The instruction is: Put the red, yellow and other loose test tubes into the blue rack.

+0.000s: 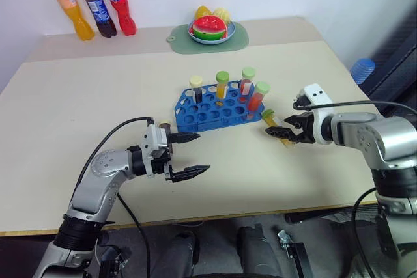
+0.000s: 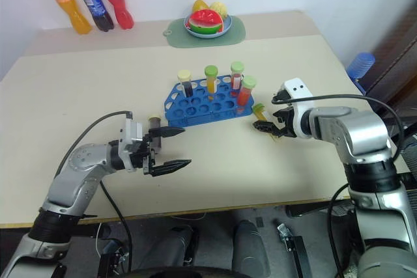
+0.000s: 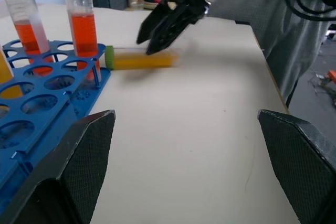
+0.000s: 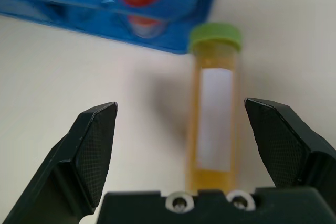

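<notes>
My right gripper's fingers are still above the tube, so it is too early to close on the yellow test tube (image 1: 276,125) and lowering to the tube comes first.
The blue rack (image 1: 215,110) stands mid-table with several capped tubes upright in it: dark, yellow and two red. A loose yellow test tube (image 1: 276,125) with a green cap lies flat just right of the rack. My right gripper (image 1: 281,132) is open and points down over the yellow test tube (image 4: 212,124), which lies between the fingers, nearer one of them and untouched. A small dark tube with a cream cap (image 1: 164,124) lies flat by the rack's left corner. My left gripper (image 1: 202,153) hangs open and empty in front of the rack, pointing right.
Three soda bottles (image 1: 96,4) stand at the back left. A green mat with a fruit plate (image 1: 210,30) lies at the back centre. A blue object (image 1: 363,69) sits beyond the table's right edge.
</notes>
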Controlling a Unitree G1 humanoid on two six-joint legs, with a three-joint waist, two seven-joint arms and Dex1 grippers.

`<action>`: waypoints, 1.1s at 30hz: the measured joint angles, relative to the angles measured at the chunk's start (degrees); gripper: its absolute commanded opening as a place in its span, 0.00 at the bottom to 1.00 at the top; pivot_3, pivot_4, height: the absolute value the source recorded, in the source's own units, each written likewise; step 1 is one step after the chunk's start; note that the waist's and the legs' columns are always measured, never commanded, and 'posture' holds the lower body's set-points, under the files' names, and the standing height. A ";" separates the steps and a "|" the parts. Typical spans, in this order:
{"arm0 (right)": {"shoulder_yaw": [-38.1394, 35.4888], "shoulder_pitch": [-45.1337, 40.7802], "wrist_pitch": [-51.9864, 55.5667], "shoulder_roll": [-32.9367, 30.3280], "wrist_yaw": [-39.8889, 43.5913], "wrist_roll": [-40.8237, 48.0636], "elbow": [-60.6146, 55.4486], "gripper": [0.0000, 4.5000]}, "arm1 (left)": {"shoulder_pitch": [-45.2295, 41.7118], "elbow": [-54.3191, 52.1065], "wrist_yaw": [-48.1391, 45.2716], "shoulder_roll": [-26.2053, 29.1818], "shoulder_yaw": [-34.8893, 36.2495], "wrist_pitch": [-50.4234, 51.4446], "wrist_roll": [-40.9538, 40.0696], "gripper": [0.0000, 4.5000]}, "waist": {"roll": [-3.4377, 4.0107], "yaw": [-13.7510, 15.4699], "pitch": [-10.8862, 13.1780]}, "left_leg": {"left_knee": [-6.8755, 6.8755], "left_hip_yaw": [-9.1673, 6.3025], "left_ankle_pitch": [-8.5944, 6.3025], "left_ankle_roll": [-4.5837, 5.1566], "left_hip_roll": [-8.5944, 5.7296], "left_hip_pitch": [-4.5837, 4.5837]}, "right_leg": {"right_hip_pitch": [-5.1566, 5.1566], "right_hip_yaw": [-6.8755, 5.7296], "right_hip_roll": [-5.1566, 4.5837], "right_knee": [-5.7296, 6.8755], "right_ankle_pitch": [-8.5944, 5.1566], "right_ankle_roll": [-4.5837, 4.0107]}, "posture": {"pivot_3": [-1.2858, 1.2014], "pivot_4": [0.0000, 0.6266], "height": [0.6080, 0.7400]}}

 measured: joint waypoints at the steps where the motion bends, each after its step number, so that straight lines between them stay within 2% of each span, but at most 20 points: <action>1: 0.96 -1.51 0.12 0.04 0.39 -0.30 1.57 0.95 | 0.02 -0.08 0.04 0.26 0.02 0.23 -0.07 1.00 | 0.00 0.00 0.00 | 0.00 0.00 0.00 0.00 0.00 -0.01 | 0.00 0.00 0.00 -0.01 0.00 0.00 | 0.52 0.24 1.00; 5: 7.49 -5.79 -0.87 0.17 3.07 -3.12 8.59 0.95 | 0.47 -2.21 0.62 0.86 0.09 1.49 -0.42 1.00 | -0.01 0.02 0.00 | 0.00 0.00 0.00 0.00 0.00 -0.02 | 0.00 0.00 0.00 -0.02 0.00 0.00 | 0.52 0.24 1.00; 6: 8.66 -5.94 -1.27 0.43 3.58 -3.64 9.81 0.90 | 0.61 -2.57 0.71 0.88 0.09 1.61 -0.51 1.00 | -0.02 0.09 0.01 | 0.00 0.00 0.00 0.00 0.00 -0.02 | 0.00 0.00 0.00 -0.02 0.00 0.00 | 0.52 0.24 1.00; 8: 11.82 -6.89 -3.89 0.53 5.14 -5.83 11.76 0.76 | 1.21 -3.39 1.20 0.94 0.12 2.41 -0.56 1.00 | -0.02 0.00 0.00 | 0.02 0.02 0.00 0.00 -0.01 -0.01 | 0.00 0.00 0.00 -0.02 0.00 0.01 | 0.52 0.24 1.00; 13: 15.46 -7.61 -8.96 -0.20 7.97 -10.61 13.70 0.23 | 1.76 -4.89 1.97 0.93 0.08 3.37 -0.77 1.00 | -0.05 -0.17 -0.01 | -0.01 0.01 -0.01 -0.01 0.01 0.03 | 0.00 0.00 0.01 -0.01 0.00 0.00 | 0.52 0.24 1.00; 14: 15.73 -7.50 -10.04 -0.21 8.46 -11.36 13.65 0.19 | 1.78 -4.90 2.03 0.93 0.07 3.56 -0.84 1.00 | -0.06 -0.22 -0.01 | -0.01 0.02 -0.01 -0.01 0.01 0.03 | 0.00 0.00 0.01 -0.01 0.00 0.00 | 0.52 0.24 1.00; 17: 16.30 -4.00 -15.85 -2.53 9.66 -13.74 9.95 0.19 | 1.87 -4.97 2.20 0.98 0.12 3.77 -1.18 1.00 | -0.09 -0.03 -0.03 | 0.01 0.01 -0.01 -0.01 0.01 0.02 | 0.01 0.00 0.01 0.00 0.00 0.01 | 0.52 0.24 1.00; 20: 16.08 2.93 -22.05 -8.85 12.82 -15.13 2.44 0.19 | 2.14 -4.91 2.36 1.17 0.41 3.85 -1.29 1.00 | -0.08 1.15 -0.01 | 0.07 0.00 -0.02 -0.01 -0.04 -0.04 | 0.02 -0.01 -0.01 -0.03 -0.01 0.03 | 0.52 0.24 1.00; 23: 12.28 11.73 -26.93 -15.69 16.47 -15.23 -4.25 0.19 | 2.24 -4.71 2.49 1.20 1.16 3.80 -1.29 1.00 | -0.09 1.70 0.00 | 0.08 -0.02 -0.03 0.01 -0.05 -0.09 | 0.03 -0.03 -0.02 -0.07 -0.01 0.04 | 0.52 0.24 1.00; 26: 9.09 18.76 -29.62 -19.31 19.90 -13.96 -10.62 0.19 | 1.64 -4.28 2.19 0.84 1.11 3.67 -1.27 1.00 | -0.08 1.29 0.00 | 0.03 0.04 -0.03 0.01 0.02 0.01 | 0.03 -0.03 0.00 -0.04 -0.01 0.04 | 0.52 0.24 1.00; 27: 8.19 20.24 -30.49 -18.90 20.59 -13.00 -12.26 0.19 | 1.29 -3.98 2.08 0.81 1.09 3.64 -1.26 1.00 | -0.09 1.01 0.01 | 0.03 0.09 -0.05 -0.01 0.09 0.04 | 0.03 -0.02 0.05 -0.04 -0.01 0.03 | 0.52 0.24 1.00; 28: 5.71 21.49 -32.09 -15.82 20.81 -10.75 -13.64 0.19 | 0.83 -3.54 1.95 0.77 1.11 3.58 -1.24 1.00 | -0.17 0.62 0.04 | 0.01 0.14 -0.05 -0.03 0.21 0.07 | 0.04 -0.01 0.13 -0.03 0.00 0.02 | 0.52 0.24 1.00; 31: 1.41 21.25 -37.32 -2.84 20.20 -3.34 -16.56 0.19 | -0.24 -2.84 1.83 0.34 1.12 3.34 -1.23 1.00 | -0.18 -0.22 0.06 | -0.03 0.15 -0.07 -0.09 0.33 0.12 | 0.04 -0.01 0.24 -0.01 0.01 -0.02 | 0.52 0.24 1.00; 33: -0.01 19.87 -40.03 4.11 17.34 -1.72 -16.60 0.19 | 0.01 -2.23 1.92 0.39 1.42 3.30 -1.22 1.00 | -0.18 -0.07 0.07 | 0.00 0.13 -0.08 -0.11 0.31 0.11 | 0.02 -0.01 0.23 0.00 0.02 -0.03 | 0.52 0.24 1.00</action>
